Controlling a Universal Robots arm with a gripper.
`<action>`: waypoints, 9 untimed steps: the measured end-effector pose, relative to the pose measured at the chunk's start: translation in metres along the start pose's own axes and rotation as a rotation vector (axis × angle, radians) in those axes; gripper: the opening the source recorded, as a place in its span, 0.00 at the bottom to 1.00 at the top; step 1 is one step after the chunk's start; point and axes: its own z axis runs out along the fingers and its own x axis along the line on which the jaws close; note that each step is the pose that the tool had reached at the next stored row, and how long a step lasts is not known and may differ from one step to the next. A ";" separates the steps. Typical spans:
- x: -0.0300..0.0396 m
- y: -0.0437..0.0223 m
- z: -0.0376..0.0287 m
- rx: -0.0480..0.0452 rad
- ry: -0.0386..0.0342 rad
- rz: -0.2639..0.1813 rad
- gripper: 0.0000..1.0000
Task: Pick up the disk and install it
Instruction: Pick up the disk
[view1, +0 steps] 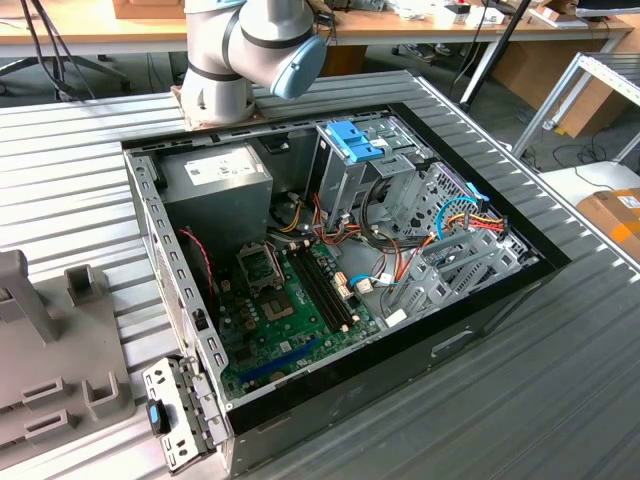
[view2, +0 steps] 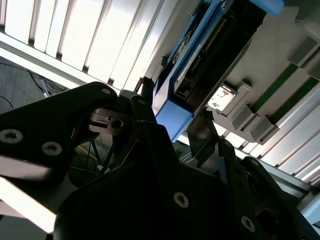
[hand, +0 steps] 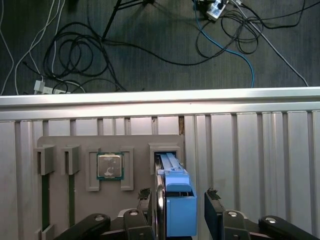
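Observation:
I will install the disk in the computer case, so my gripper will next grab the disk by its blue carrier frame (hand: 181, 212).
The disk (hand: 175, 200) stands on edge in a slot of a grey holder plate (hand: 135, 142), with its bright blue carrier frame turned toward the camera. My gripper (hand: 178, 202) straddles it, one dark finger (hand: 145, 200) close against one side and the other finger (hand: 212, 205) a small gap off the other side, so it is open. In the second wrist view the disk (view2: 200, 55) runs away from the gripper (view2: 172, 120) between the same two fingers. The open computer case (view1: 330, 250) lies flat on the table in the exterior view.
A square processor chip (hand: 109, 166) sits in a pocket of the holder beside the disk. Inside the case stand a tall grey cage with a blue latch (view1: 352, 140) and a power-supply box (view1: 215, 175). The holder plate (view1: 40, 340) lies at the exterior view's left. Cables lie on the floor (hand: 100, 45).

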 end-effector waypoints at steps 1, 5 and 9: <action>0.0000 0.0000 0.0000 0.0000 0.0000 0.000 0.53; -0.0001 0.0000 0.0001 0.0001 -0.0001 0.000 0.45; -0.0002 0.0000 0.0000 0.0001 0.0000 0.000 0.37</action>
